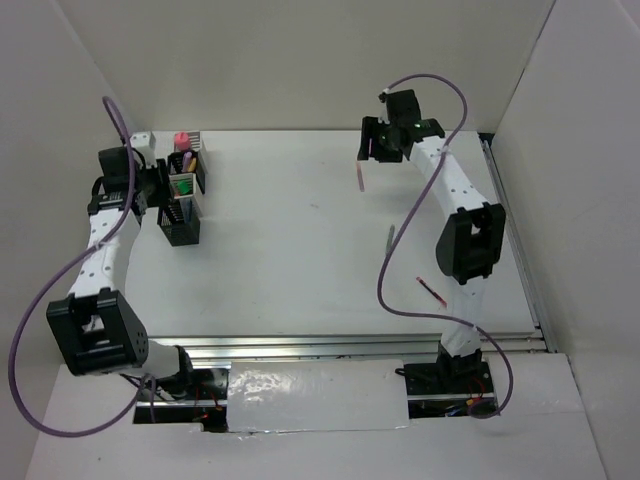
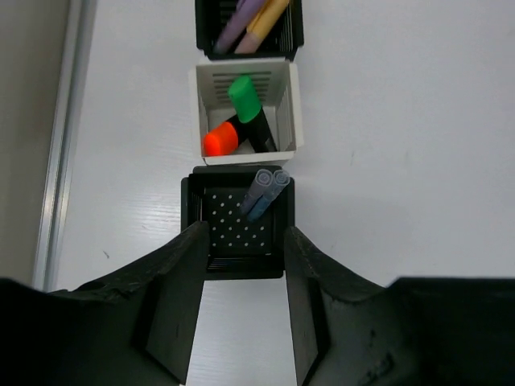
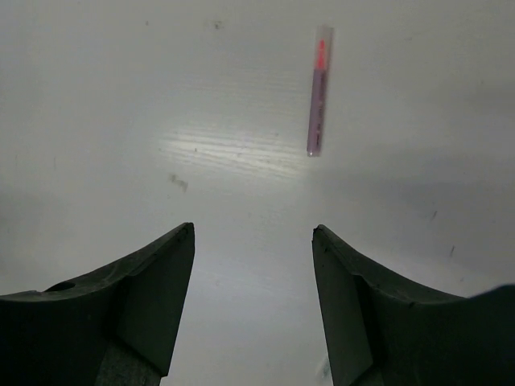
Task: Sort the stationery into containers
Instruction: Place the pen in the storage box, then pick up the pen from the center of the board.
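The robot's right gripper needs to grab the thin pink pen by its purple end (image 1: 362, 186) next, which leaves its clear end (image 1: 359, 165) free for handover. The pen can then be sorted.
Several mesh cups stand in a row at the far left. In the left wrist view, the near black cup (image 2: 239, 233) holds two thin blue pens (image 2: 264, 191). The white cup (image 2: 291, 104) holds a green-capped marker (image 2: 244, 97) and an orange-capped marker (image 2: 220, 141). The far black cup (image 2: 294, 24) holds a light purple marker and a yellow-orange highlighter. My left gripper (image 2: 245, 241) is open and empty, just short of the near black cup (image 1: 181, 228). My right gripper (image 3: 253, 233) is open and empty above the table. A thin pink pen (image 3: 317, 92) lies ahead of it, also in the top view (image 1: 361, 176).
A grey pen (image 1: 389, 240) and a red pen (image 1: 432, 291) lie on the table near the right arm. A fourth cup with a pink-capped marker (image 1: 181, 140) stands at the back of the row. White walls close in the table on three sides.
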You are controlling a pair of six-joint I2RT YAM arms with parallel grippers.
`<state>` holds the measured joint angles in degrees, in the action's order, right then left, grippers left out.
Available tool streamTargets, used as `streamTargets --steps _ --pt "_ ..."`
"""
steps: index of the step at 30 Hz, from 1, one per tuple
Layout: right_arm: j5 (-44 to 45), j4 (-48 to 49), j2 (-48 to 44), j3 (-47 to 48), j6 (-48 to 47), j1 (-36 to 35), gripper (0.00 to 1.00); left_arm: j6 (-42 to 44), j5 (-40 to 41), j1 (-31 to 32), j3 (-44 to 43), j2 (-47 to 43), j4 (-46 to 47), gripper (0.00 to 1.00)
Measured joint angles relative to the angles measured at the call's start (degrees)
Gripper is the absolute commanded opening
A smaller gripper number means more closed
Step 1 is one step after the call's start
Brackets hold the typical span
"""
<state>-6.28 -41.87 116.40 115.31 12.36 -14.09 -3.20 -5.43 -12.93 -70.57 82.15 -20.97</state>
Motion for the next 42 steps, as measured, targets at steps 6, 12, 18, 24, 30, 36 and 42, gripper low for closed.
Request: streamTargets --steps 6,12,18,24,30,36,42 --pt "2.73 1.27 11.47 7.52 1.51 -0.61 0.65 -4.98 -1.38 -0.11 2.62 -10.75 6.03 0.57" --pt "4.0 1.84 19.06 12.04 2.51 -1.44 0.59 -7.67 -2.29 0.0 -2.05 -10.69 6.14 0.68" --pt "6.6 1.79 21.92 13.11 2.97 -1.79 0.54 -7.82 -3.34 0.0 -3.5 -10.6 4.2 0.67" --pt "10.1 1.33 25.64 15.13 1.03 -2.47 0.5 -7.82 -4.13 0.02 -3.5 -10.6 3.17 0.68" --pt "11.67 0.61 29.64 16.31 -0.52 -2.58 0.46 -7.8 -4.33 0.09 -3.5 -10.54 2.54 0.67" --pt "11.78 0.76 30.01 17.14 -1.33 -2.54 0.34 -7.93 -4.76 0.09 -3.61 -10.16 1.97 0.67" --pt "12.13 0.81 30.1 17.14 -1.75 -2.67 0.29 -8.98 -5.07 0.07 -4.04 -9.75 1.55 0.68"
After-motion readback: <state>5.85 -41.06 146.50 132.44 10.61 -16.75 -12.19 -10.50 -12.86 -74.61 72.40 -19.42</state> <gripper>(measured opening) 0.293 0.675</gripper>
